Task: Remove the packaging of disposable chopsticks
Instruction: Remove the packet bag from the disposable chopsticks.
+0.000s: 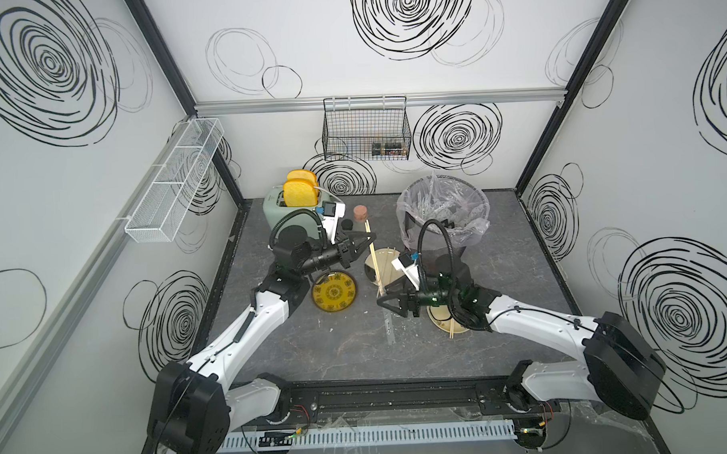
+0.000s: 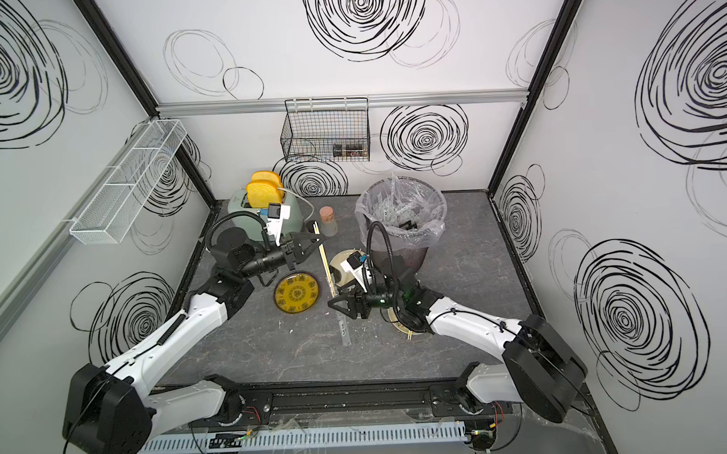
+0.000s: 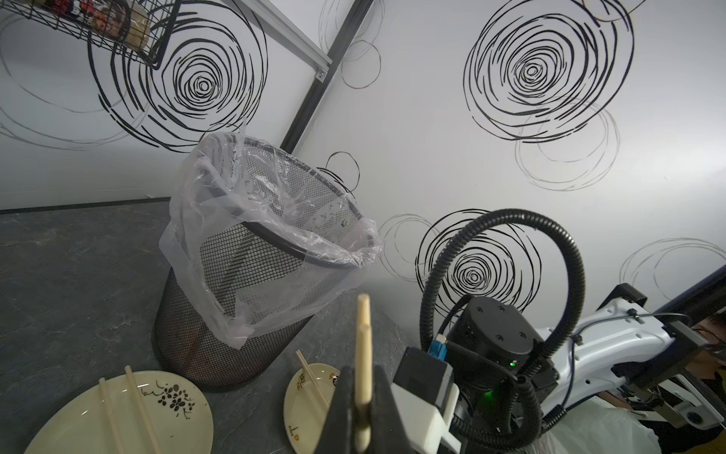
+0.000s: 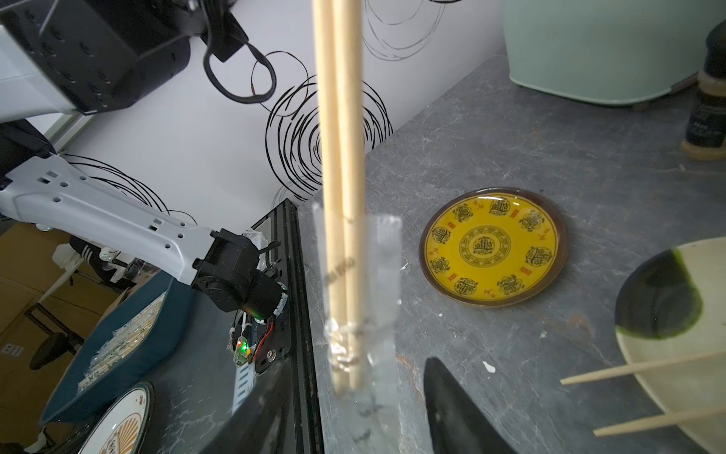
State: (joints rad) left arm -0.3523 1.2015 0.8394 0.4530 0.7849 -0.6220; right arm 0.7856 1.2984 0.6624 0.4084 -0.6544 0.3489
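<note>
My right gripper should pull the clear packaging sleeve off next, by its empty part past the chopsticks' lower ends.
My left gripper [image 1: 369, 238] [image 3: 362, 397] is shut on the upper end of one pair of disposable chopsticks [image 1: 374, 261] [image 4: 340, 157], held slanted above the table. The pair's lower end sits inside the clear packaging [image 4: 359, 283] sleeve, which trails down onto the table [image 1: 388, 327]. My right gripper [image 1: 379, 304] [image 4: 353, 416] is open, its fingers [image 4: 451, 412] wide on either side of the sleeve without pinching it. Two bare pairs lie on pale plates [image 3: 129, 408] [image 3: 312, 377].
A mesh bin [image 1: 442, 213] with a clear liner stands at the back right, holding crumpled plastic. A yellow patterned plate [image 1: 334, 295] lies under the left arm. A toaster [image 1: 294, 205], a cork-topped jar [image 1: 360, 213] and a dark bottle [image 4: 707, 114] stand at the back.
</note>
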